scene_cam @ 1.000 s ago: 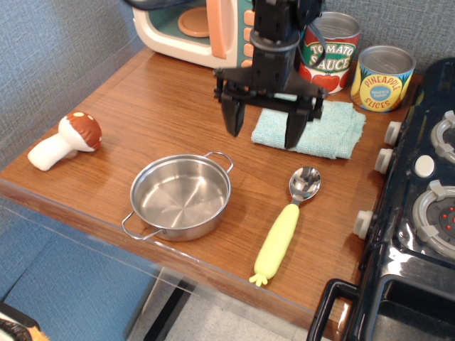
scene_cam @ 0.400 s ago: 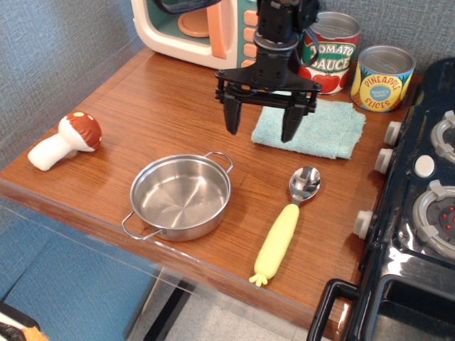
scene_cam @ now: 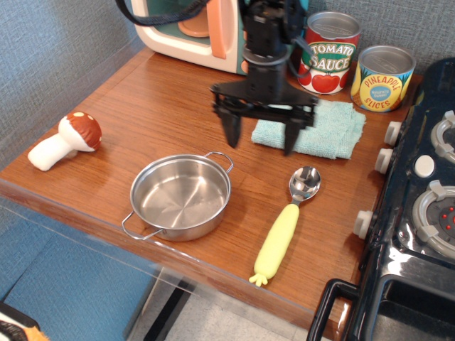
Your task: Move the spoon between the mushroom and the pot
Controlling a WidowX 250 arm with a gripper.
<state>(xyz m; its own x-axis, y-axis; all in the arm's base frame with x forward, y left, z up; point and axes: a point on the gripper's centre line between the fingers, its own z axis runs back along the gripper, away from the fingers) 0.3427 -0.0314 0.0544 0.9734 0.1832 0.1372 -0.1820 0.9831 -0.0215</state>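
My gripper picks up the spoon by its yellow-green handle near the bowl (scene_cam: 288, 217) next, to move it between the mushroom and the pot (scene_cam: 180, 197).
The spoon (scene_cam: 286, 222) lies on the wooden counter to the right of the pot, silver bowl toward the back, pale yellow-green handle pointing at the front edge. The shiny steel pot (scene_cam: 180, 197) sits empty near the front middle. The mushroom (scene_cam: 65, 141) lies on its side at the far left, brown cap toward the pot. My gripper (scene_cam: 260, 140) hangs open and empty above the counter, behind the pot and the spoon, its two black fingers spread wide and pointing down.
A teal cloth (scene_cam: 320, 128) lies behind the spoon, partly behind the gripper. A tomato sauce can (scene_cam: 328, 52) and a pineapple can (scene_cam: 382, 77) stand at the back right. A toy microwave (scene_cam: 192, 27) stands at the back. A black stove (scene_cam: 419, 213) borders the right side.
The gripper has shifted slightly toward the front and its fingers are spread as wide as before. The spoon, pot and mushroom have not moved.
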